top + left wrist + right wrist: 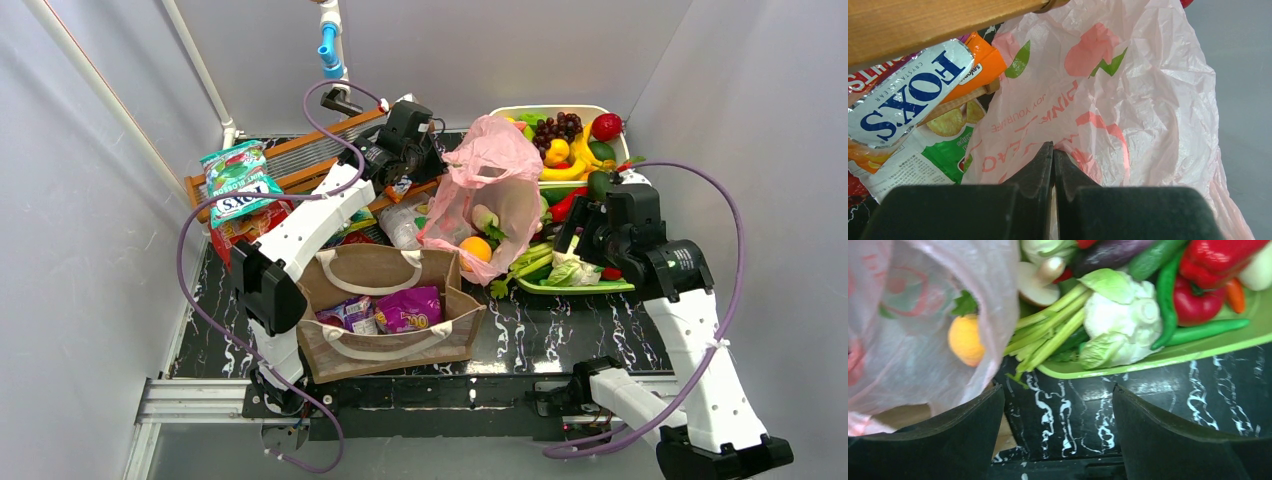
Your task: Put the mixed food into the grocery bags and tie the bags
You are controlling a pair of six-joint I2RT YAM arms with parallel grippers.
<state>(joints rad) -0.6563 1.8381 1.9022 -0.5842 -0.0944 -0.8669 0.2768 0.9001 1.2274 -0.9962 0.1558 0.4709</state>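
The right gripper should next grab the long green pepper by its tip beside the cauliflower, so that the pepper's length stays free to go into the pink grocery bag (492, 165).
The thin pink grocery bag (492, 165) (1128, 90) stands bunched up at mid-table, with an orange (475, 248) (965, 340) showing through its lower side. My left gripper (418, 150) (1053, 147) is shut on a fold of that bag's film near its top left. The brown tote (330, 345) sits at the front with purple snack packets (408, 308) inside. My right gripper (583, 238) (1058, 405) hangs open and empty over the green tray (575, 290) (1198, 347), to the right of the pink bag. A cauliflower (1120, 320) lies in that tray just ahead of the fingers.
A Fox's packet (240, 195) (903, 100) and other snack packets lean on the wooden rack (300, 160) (923, 20) at the back left. A white tray (545, 108) of toy fruit stands at the back right. Peppers and cucumbers fill the green tray.
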